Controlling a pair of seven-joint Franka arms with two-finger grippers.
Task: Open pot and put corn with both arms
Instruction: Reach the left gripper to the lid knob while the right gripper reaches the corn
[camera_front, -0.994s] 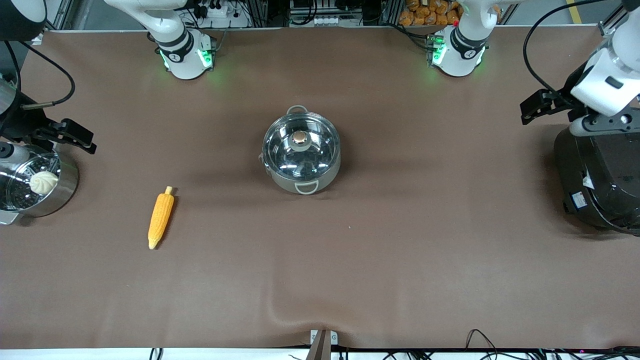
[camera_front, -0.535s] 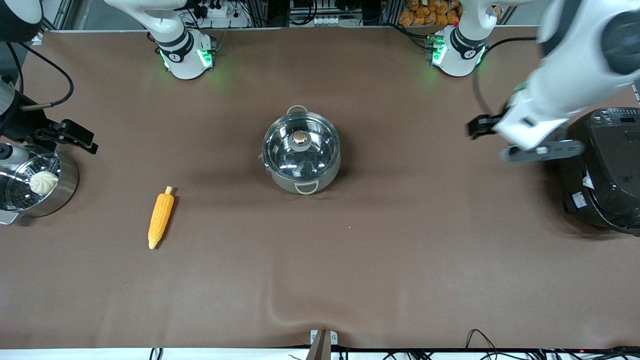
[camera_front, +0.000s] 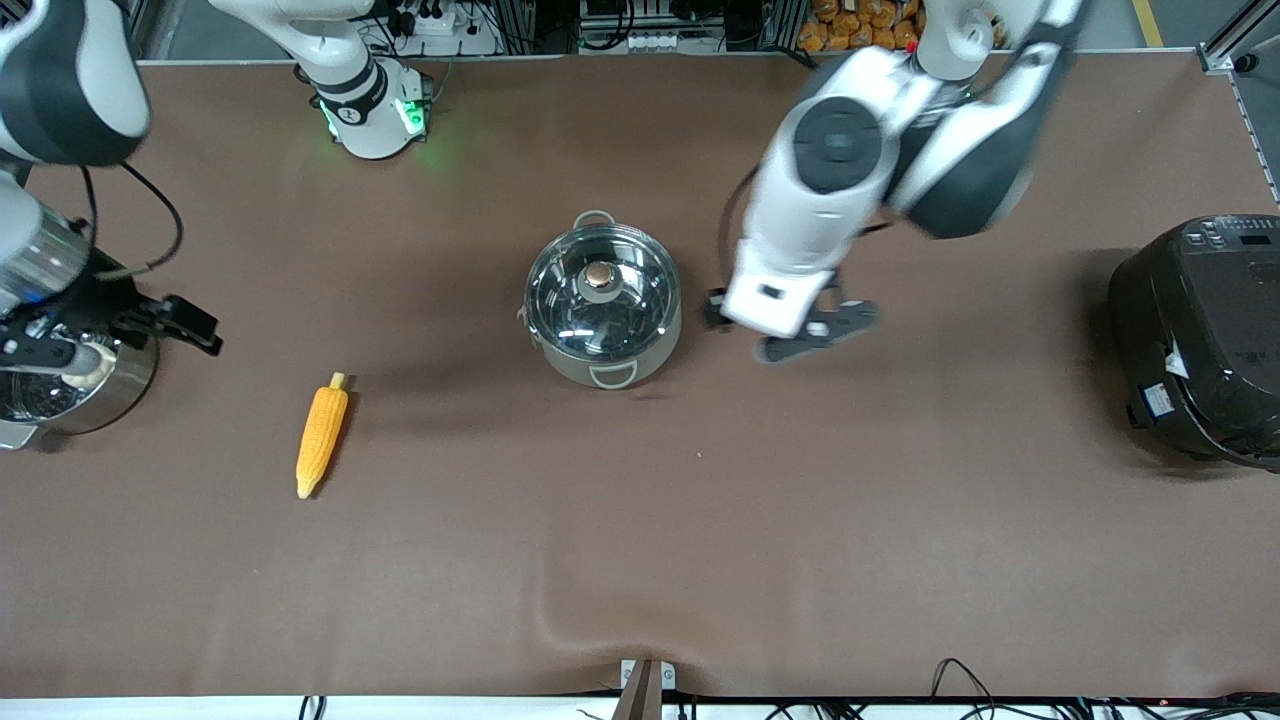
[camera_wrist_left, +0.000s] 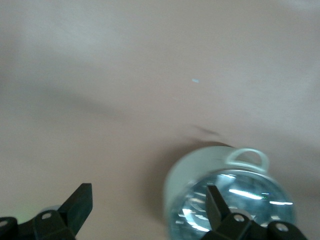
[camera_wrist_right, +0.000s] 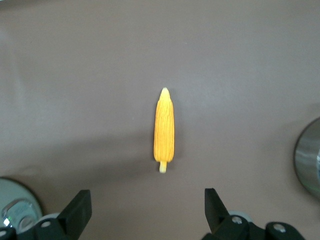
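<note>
The steel pot has to be opened for the corn (camera_front: 322, 435), so I should next grab the glass lid by its bronze knob (camera_front: 599, 273) with my left gripper.
The steel pot (camera_front: 603, 340) stands mid-table with its glass lid (camera_front: 600, 300) and bronze knob (camera_front: 599, 273) on it. The corn (camera_front: 322, 435) lies on the mat, nearer the front camera and toward the right arm's end. My left gripper (camera_front: 785, 332) hangs open and empty over the mat beside the pot; the left wrist view shows the pot (camera_wrist_left: 235, 192) close to my gripper (camera_wrist_left: 148, 207). My right gripper (camera_front: 100, 340) is open and empty over the steamer pot's rim. In the right wrist view, the corn (camera_wrist_right: 164, 131) lies ahead of my gripper (camera_wrist_right: 146, 210).
A steel steamer pot (camera_front: 120, 385) stands at the right arm's end, its bun mostly hidden by the gripper. A big black rice cooker (camera_front: 1200, 340) stands at the left arm's end. A brown mat (camera_front: 640, 520) covers the table.
My left arm has swung from over the rice cooker to beside the pot. My right arm has shifted slightly toward the corn. Pot and corn have not moved.
</note>
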